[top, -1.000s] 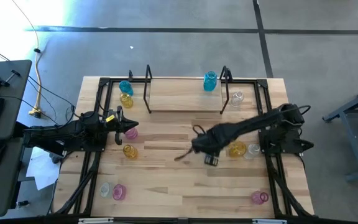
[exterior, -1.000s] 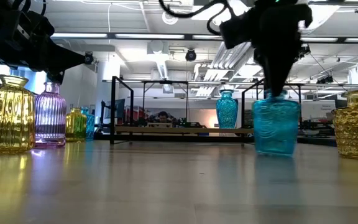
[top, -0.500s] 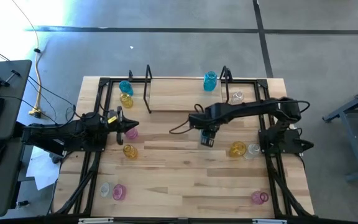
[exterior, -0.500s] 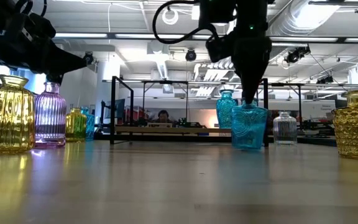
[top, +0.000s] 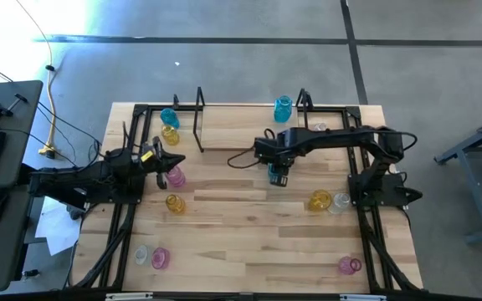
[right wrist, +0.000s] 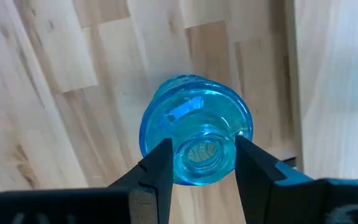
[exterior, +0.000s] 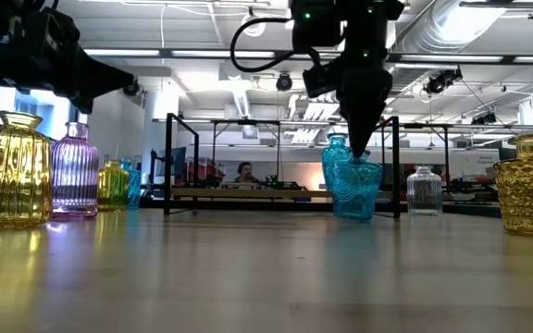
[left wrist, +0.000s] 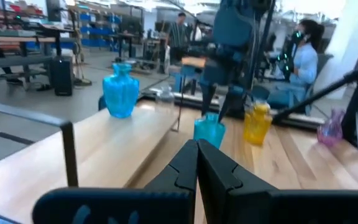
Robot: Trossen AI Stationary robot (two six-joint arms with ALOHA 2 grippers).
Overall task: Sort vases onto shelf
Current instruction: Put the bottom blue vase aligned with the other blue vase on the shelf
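Observation:
The cyan vase (right wrist: 194, 130) hangs over the table, short of the shelf, so my right gripper next moves the vase toward the shelf board (right wrist: 337, 81) before releasing it.
My right gripper (top: 277, 167) stands over the table's middle, just short of the shelf (top: 249, 130), and is shut on a cyan-blue vase (top: 276, 174). In the low view that vase (exterior: 354, 190) hangs under the gripper (exterior: 357, 153). My left gripper (top: 176, 160) is shut and empty, above a pink vase (top: 175, 177) that stands on its base on the table's left side. Another cyan vase (top: 283, 109) stands on the shelf's right end. Other vases stand scattered on their bases around the table. My right gripper pinches the cyan vase by its neck, just under the rim (right wrist: 229, 155), with one finger (right wrist: 157, 168) on each side. The fingers come from above, pointing down. The vase hangs nearly upright below them, low over the table; whether its base touches the wood I cannot tell.
A cyan (top: 169, 117) and a yellow vase (top: 170, 134) stand at the far left. A clear one (top: 318, 131) stands by the shelf's right post. A yellow (top: 320, 201) and a clear vase (top: 339, 203) stand right. A yellow vase (top: 175, 202) and the near corners hold more.
My right gripper has carried the cyan vase from the right middle of the table toward the far edge and slightly left, up to the shelf's front. My left gripper has risen a little above the pink vase.

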